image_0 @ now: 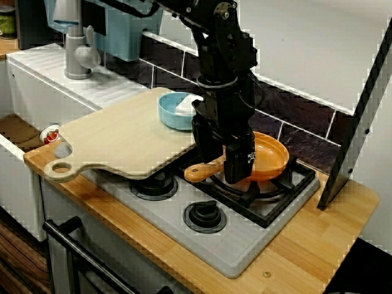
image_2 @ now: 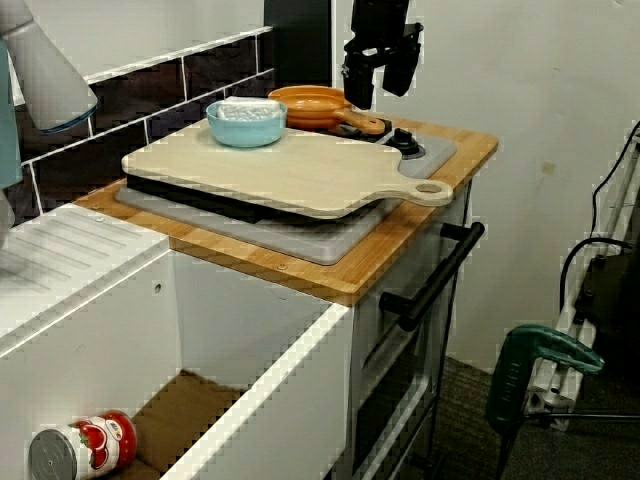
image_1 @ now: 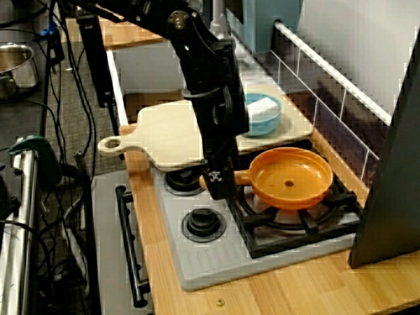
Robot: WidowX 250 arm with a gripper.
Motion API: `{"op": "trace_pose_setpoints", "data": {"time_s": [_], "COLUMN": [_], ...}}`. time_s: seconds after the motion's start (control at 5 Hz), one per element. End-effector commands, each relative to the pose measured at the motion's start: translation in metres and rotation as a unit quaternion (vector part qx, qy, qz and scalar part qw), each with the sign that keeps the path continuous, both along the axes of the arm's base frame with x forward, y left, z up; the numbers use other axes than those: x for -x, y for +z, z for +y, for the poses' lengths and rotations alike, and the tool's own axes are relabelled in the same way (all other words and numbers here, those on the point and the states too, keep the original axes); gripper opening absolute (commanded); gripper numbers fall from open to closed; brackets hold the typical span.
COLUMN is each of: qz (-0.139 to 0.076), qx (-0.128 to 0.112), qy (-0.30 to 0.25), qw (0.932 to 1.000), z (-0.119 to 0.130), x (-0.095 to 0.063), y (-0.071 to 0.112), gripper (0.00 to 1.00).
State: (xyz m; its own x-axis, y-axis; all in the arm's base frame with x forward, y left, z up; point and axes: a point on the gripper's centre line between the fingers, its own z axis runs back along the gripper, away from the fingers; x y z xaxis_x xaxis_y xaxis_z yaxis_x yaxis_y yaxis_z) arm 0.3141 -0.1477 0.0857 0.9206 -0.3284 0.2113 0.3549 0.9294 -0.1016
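Note:
My gripper grabs the pan by its slim orange handle [image_0: 213,166] next, since the pan's bowl is wide and round.
My black gripper [image_2: 380,85] hangs open just above the handle [image_2: 362,122] of an orange pan [image_2: 310,100] in the low view from the sink side, with a gap showing between its two fingers. From the front, the gripper [image_0: 236,174] covers the middle of the handle [image_0: 199,172], and the pan [image_0: 272,156] rests on the black grate of the back right burner. In the view from the stove's side the gripper [image_1: 220,187] stands over the handle's middle beside the empty pan [image_1: 289,177]. Whether the fingers touch the handle is not clear.
A wooden cutting board [image_0: 122,138] lies over the left burners, carrying a blue bowl [image_0: 174,110] with something white in it. Two stove knobs [image_0: 204,215] sit at the front. A tomato can [image_2: 80,445] lies in the sink. A black panel [image_0: 355,122] leans at the right.

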Motion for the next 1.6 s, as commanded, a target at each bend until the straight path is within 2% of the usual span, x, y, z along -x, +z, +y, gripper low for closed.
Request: {"op": "trace_pose_setpoints", "data": {"time_s": [0.0, 0.4, 1.4], "qz": [-0.033, -0.031, -0.031], "qx": [0.025, 0.02, 0.0], "qy": [0.007, 0.015, 0.017], "qw": [0.9991, 0.9992, 0.9994], "z": [0.028, 0.039, 0.026], "x": [-0.008, -0.007, -0.005], "y": [0.04, 0.032, 0.006], "gripper": [1.0, 1.0, 1.0]}}
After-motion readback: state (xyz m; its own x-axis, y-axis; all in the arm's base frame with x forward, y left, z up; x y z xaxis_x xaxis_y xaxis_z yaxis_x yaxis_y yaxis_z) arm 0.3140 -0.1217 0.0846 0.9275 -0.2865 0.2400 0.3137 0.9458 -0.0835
